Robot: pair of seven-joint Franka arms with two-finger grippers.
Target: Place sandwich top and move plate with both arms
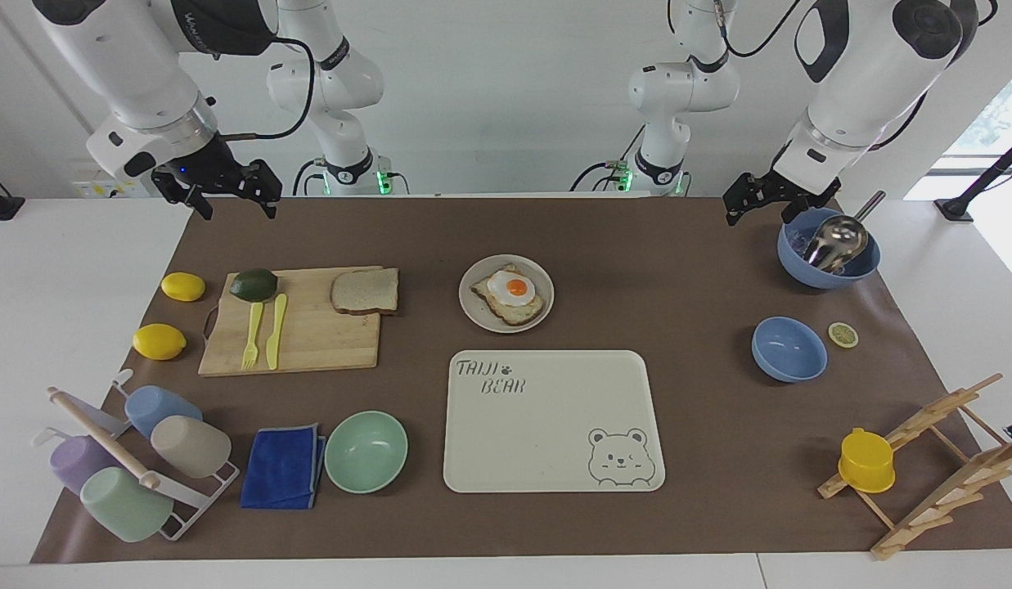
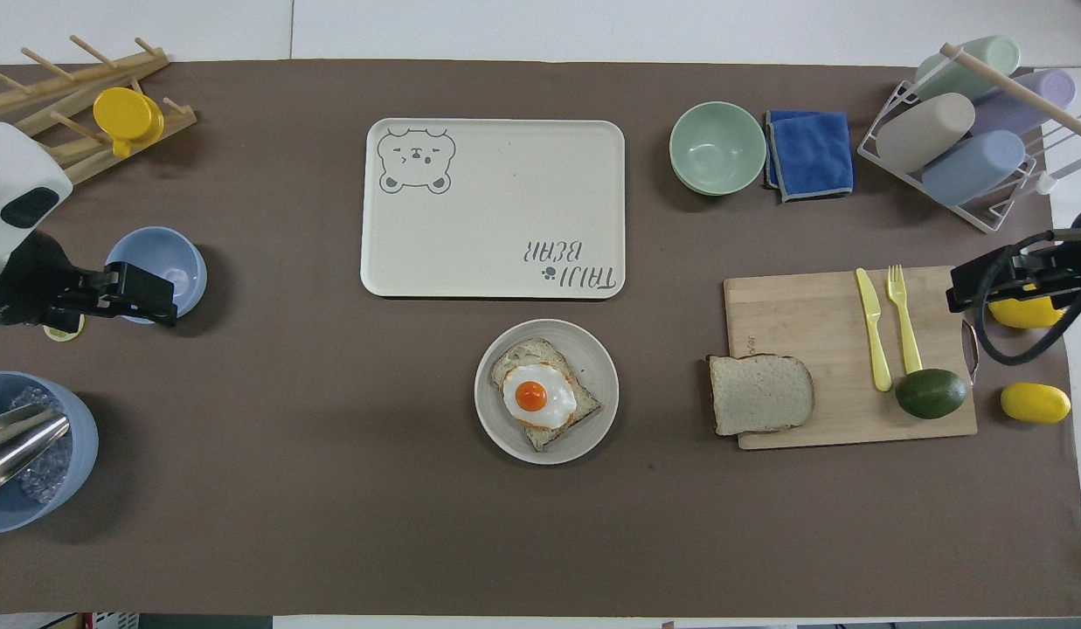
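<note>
My right gripper grabs the plain bread slice by its crust edge [image 2: 762, 428] next, to top the egg toast [image 2: 542, 393].
The sandwich top [image 1: 365, 291] [image 2: 760, 395], a plain bread slice, lies on the corner of a wooden cutting board [image 1: 317, 335] [image 2: 811, 314] nearest the plate, overhanging its edge. The plate [image 1: 478, 315] [image 2: 596, 376] sits mid-table with an egg-topped toast [image 1: 512, 293] [image 2: 540, 397] on it. My right gripper [image 1: 237, 209] [image 2: 964, 288] hangs open and empty, up in the air at the cutting board's end of the table. The left gripper [image 1: 757, 214] [image 2: 160, 297] is open and empty, raised beside a blue bowl holding a metal scoop [image 1: 829, 249] [image 2: 24, 450].
A cream bear tray [image 1: 555, 421] lies farther out than the plate. Beside it are a mint bowl [image 1: 366, 451], a blue cloth [image 1: 283, 466] and a cup rack [image 1: 137, 458]. Avocado, yellow cutlery and two lemons are at the board. A second blue bowl [image 1: 789, 349] and a wooden rack [image 1: 931, 458] are at the left arm's end.
</note>
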